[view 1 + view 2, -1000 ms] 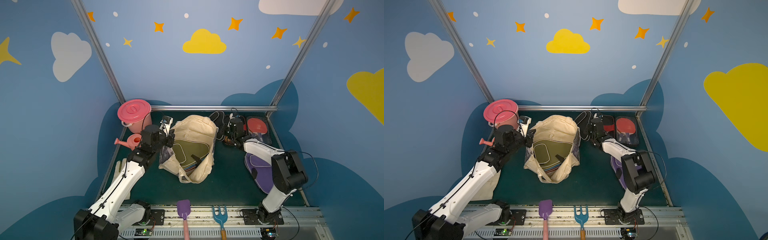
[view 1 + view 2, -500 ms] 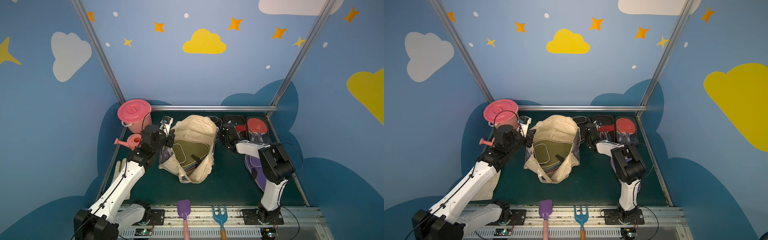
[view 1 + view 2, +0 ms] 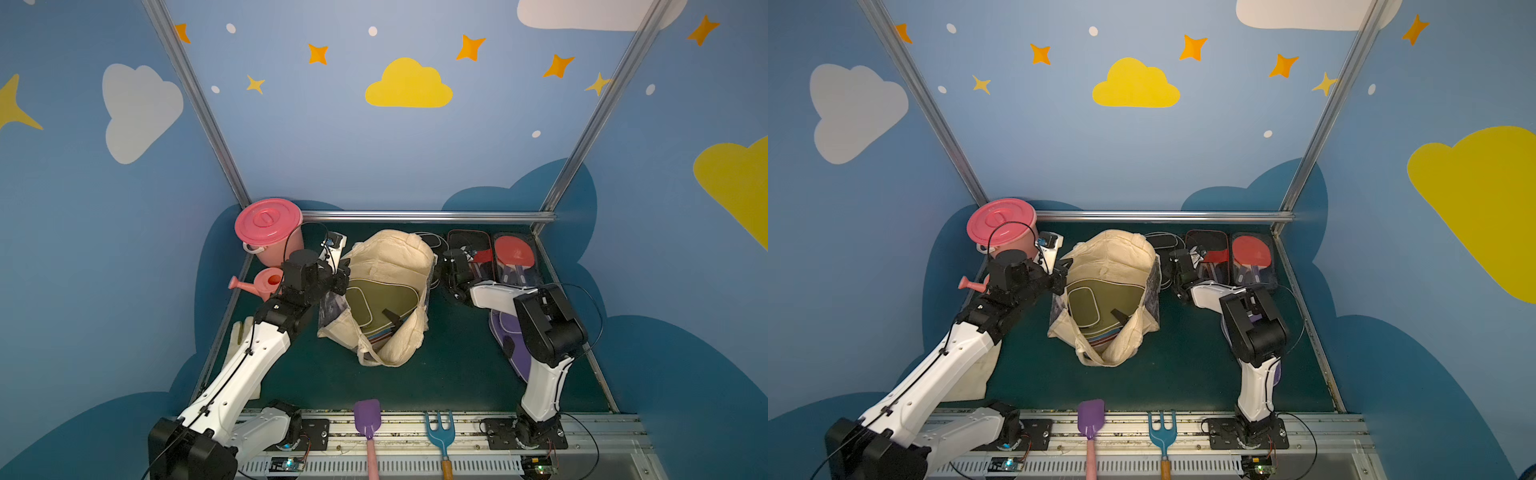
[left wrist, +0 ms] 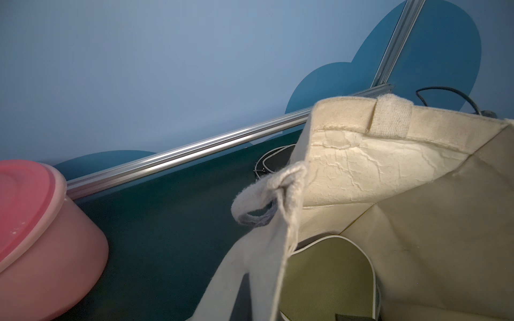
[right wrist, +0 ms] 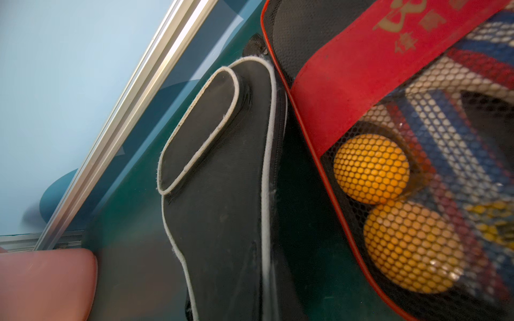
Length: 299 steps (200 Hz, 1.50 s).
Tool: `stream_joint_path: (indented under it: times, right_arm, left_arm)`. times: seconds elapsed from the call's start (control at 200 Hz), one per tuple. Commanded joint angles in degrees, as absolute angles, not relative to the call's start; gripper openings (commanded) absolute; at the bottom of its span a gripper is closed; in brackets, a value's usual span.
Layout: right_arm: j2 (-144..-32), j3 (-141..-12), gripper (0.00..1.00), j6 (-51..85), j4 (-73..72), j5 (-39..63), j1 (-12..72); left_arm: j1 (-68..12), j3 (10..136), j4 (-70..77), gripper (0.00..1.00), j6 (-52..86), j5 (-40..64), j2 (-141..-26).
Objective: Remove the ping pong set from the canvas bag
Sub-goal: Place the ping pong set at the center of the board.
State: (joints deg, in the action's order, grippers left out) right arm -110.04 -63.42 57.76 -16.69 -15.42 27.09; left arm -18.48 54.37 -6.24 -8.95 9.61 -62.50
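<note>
I need to open my right gripper now: the black case's wide end touches the green mat beside the mesh pack, so the case would rest there.
The cream canvas bag (image 3: 390,257) (image 3: 1113,257) lies open in the middle of the green mat. My left gripper (image 3: 343,275) (image 3: 1064,270) is shut on its left rim, and the bag's fabric (image 4: 361,155) runs down to the jaws. An olive case (image 3: 380,299) (image 4: 328,272) of the ping pong set lies inside, on top of others. To the right of the bag, my right gripper (image 3: 445,270) (image 3: 1173,268) is shut on a black case (image 5: 222,166) (image 3: 432,243). Its fingers are out of the wrist view. Beside it lie a mesh pack (image 5: 372,166) with orange balls, a red-paddle pack (image 3: 515,257) and a purple case (image 3: 509,336).
A pink lidded bucket (image 3: 268,230) (image 4: 33,222) and a pink watering can (image 3: 262,284) stand at the back left. A cream glove (image 3: 243,332) lies under the left arm. A purple toy shovel (image 3: 367,419) and a blue rake (image 3: 439,428) rest on the front rail.
My right arm has lowered the black case from above the mat to the back edge beside the mesh pack, and its elbow has swung. The left arm has held still.
</note>
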Motion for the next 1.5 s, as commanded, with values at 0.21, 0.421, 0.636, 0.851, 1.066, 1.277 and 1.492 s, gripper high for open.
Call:
stream_joint_path:
  times: [0.21,0.421,0.636,0.851,1.066,1.277,1.492]
  right_arm:
    - [-110.7,-64.8,0.1,55.2,-12.9,-18.2,26.2]
    - [-108.8,-67.9,0.33,51.1,-9.2,-17.2,26.2]
    - [-106.4,-68.8,0.37,47.7,-7.9,-17.2,26.1]
    - [-104.0,-69.5,0.47,43.3,-7.5,-14.3,25.0]
    - [-99.7,-70.5,0.89,32.5,-6.5,-1.1,21.7]
    - [-91.5,-74.1,0.91,17.3,3.6,19.3,18.1]
    - [-79.3,-71.4,0.92,13.8,12.3,28.1,18.6]
  left_arm:
    - [-18.6,55.2,1.7,0.04,-8.2,13.4,-61.9]
    - [-18.7,54.9,1.8,0.04,-8.1,13.4,-61.7]
    - [-18.6,54.6,2.2,0.04,-7.8,13.6,-61.4]
    - [-18.6,54.2,2.3,0.04,-7.7,13.6,-61.1]
    - [-18.6,55.4,-0.2,0.05,-7.7,9.7,-61.1]
    - [-18.8,55.8,-1.4,0.05,-7.1,9.4,-59.1]
    - [-18.9,56.9,-4.8,0.05,-6.4,7.2,-56.3]
